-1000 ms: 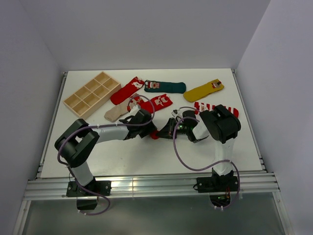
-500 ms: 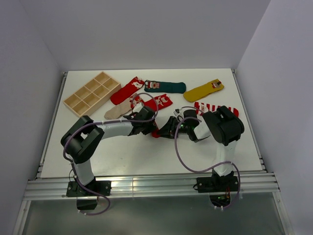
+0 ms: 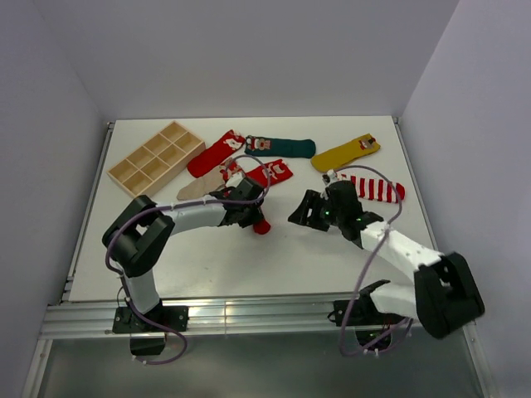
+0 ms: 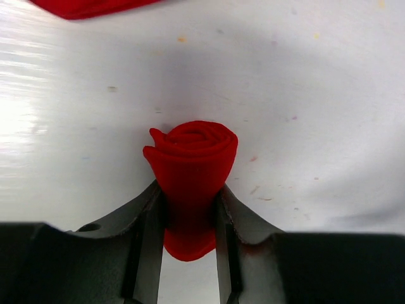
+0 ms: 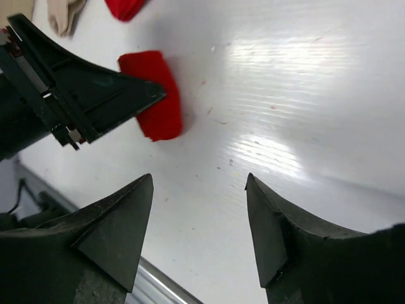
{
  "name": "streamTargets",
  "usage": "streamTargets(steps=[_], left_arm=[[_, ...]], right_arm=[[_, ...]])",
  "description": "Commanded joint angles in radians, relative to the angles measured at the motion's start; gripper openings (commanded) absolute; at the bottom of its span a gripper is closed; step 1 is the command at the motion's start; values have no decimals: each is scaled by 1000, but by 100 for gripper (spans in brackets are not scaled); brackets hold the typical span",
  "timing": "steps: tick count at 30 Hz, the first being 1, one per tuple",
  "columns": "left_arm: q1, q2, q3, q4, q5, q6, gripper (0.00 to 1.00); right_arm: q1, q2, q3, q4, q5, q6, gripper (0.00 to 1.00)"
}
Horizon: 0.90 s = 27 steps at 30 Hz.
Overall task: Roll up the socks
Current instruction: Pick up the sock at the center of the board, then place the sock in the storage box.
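Note:
My left gripper would bring up the rolled red sock (image 4: 191, 195) whole if I lifted now. The gripper's fingers pinch its spiral (image 4: 193, 158) snugly from both sides.
A red sock rolled into a tight spiral (image 4: 193, 158) lies on the white table, and my left gripper (image 4: 190, 202) is shut on it, one finger pressing each side. From above, this roll (image 3: 262, 225) shows at the tip of the left gripper (image 3: 254, 217). My right gripper (image 5: 199, 183) stands open and empty, a short way to the right of the roll (image 5: 155, 95). In the top view the right gripper (image 3: 300, 212) points left toward it. Flat socks lie behind: red (image 3: 214, 153), dark green (image 3: 282, 148), mustard yellow (image 3: 346, 153), striped (image 3: 369, 187), beige (image 3: 199, 189), another red (image 3: 270, 172).
A wooden compartment tray (image 3: 155, 157) sits at the back left of the table. The metal rail (image 3: 249, 315) runs along the table's near edge. White walls close in the back and both sides.
The right gripper has opened, let go of the roll and drawn back to the right, its arm swinging outward. The left gripper has narrowed onto the rolled red sock.

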Motion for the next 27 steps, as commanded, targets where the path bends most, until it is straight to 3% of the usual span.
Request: streamTargets(steps=[1,7,12,14,20,22,27], left_arm=[[43,-59,9,-182,-58,96,0],[167,-205,72,-241,-99,251,0],[313,-333,104,-197,-61,508,0],[388,-379,136,-148,-18,690,0],[518,-489,155,65,-61,1093,0],[593,-504,120,120,11,1205,0],[765,-445,92,214,189,1303,0]], right_arm=[[0,-188,61,-276,207,-135,68],[-3,-463,160,-451,332,-208,74],[-5,-589,207,-496,411,-212,93],[-3,-610,225,-499,450,-203,100],[-3,-687,205,-441,505,-231,100],[-3,-718,179,-396,504,-215,100],[-5,-721,142,-300,447,-223,100]])
